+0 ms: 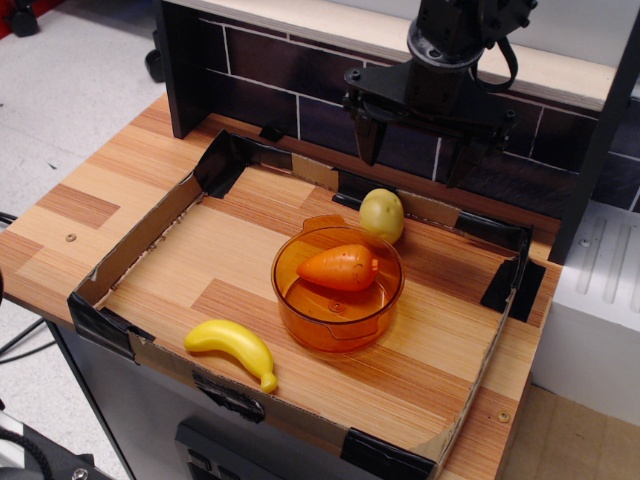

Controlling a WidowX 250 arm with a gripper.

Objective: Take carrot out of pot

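The gripper should next lift the orange carrot out of the pot (334,322), so it should grab the carrot by its thick body (349,266).
The orange toy carrot (338,267) lies inside the round translucent orange pot (334,322), its tip pointing left and its blunt end resting near the pot's right wall. The pot stands in the middle of the wooden tray area. My black gripper (414,153) hangs above and behind the pot, near the dark tiled back wall, well clear of the carrot. Its two fingers (367,138) are spread wide apart and hold nothing.
A yellow banana (232,347) lies in front of the pot at the left. A round yellow-green potato-like toy (381,214) stands just behind the pot. Low cardboard walls (140,240) with black tape border the wooden surface. A white block (590,300) stands at the right.
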